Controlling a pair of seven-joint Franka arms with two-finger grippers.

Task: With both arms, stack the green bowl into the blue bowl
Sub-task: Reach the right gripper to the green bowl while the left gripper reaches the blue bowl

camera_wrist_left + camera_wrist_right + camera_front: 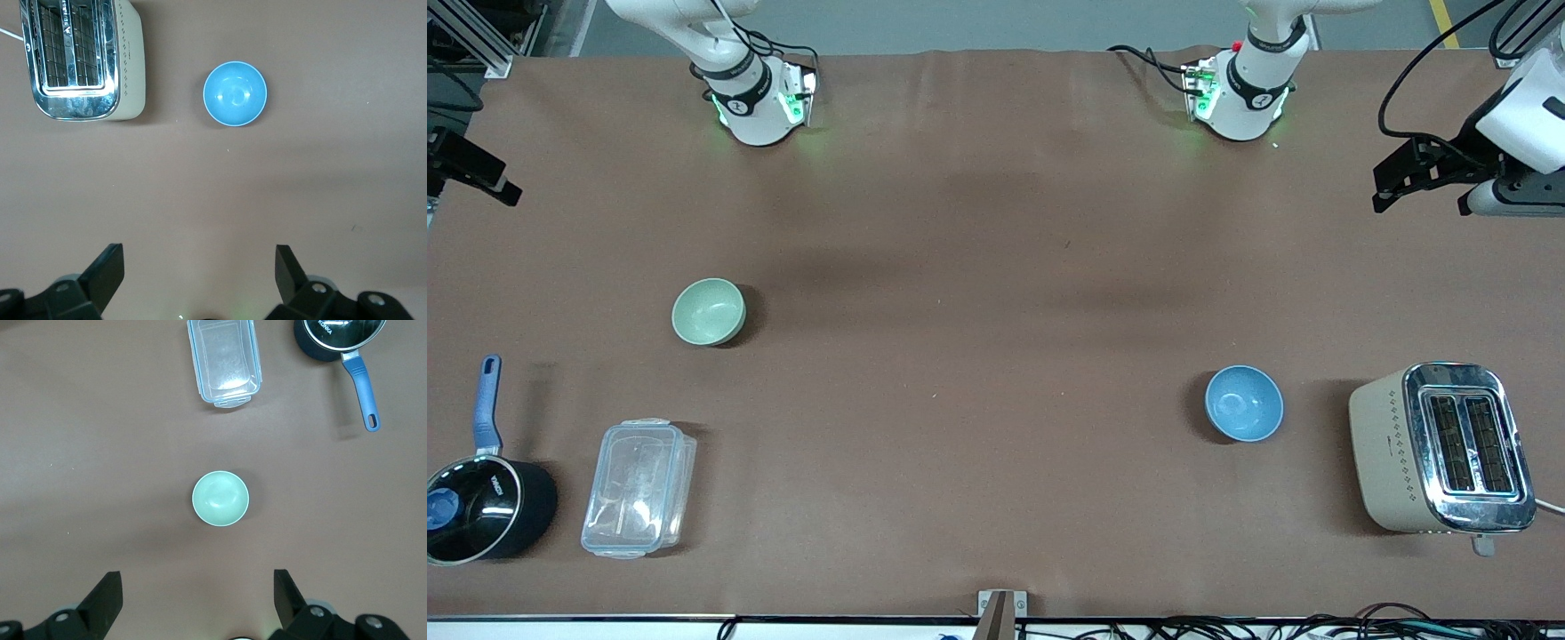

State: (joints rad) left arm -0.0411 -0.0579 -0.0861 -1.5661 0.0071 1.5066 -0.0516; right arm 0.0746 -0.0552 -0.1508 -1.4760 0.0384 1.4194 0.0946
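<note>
I will next take hold of the blue bowl (1244,403) by the blue bowl's rim with my left gripper, to bring it into place for stacking the green bowl.
The green bowl (709,311) stands upright and empty on the brown table toward the right arm's end; it also shows in the right wrist view (221,498). The blue bowl (1244,403) stands upright and empty toward the left arm's end, nearer the front camera; it also shows in the left wrist view (235,93). My left gripper (199,257) is open and empty, high over bare table short of the blue bowl. My right gripper (197,581) is open and empty, high over bare table short of the green bowl.
A beige and chrome toaster (1440,447) stands beside the blue bowl at the left arm's end. A clear plastic box (639,488) and a black saucepan with a blue handle (480,498) sit nearer the front camera than the green bowl.
</note>
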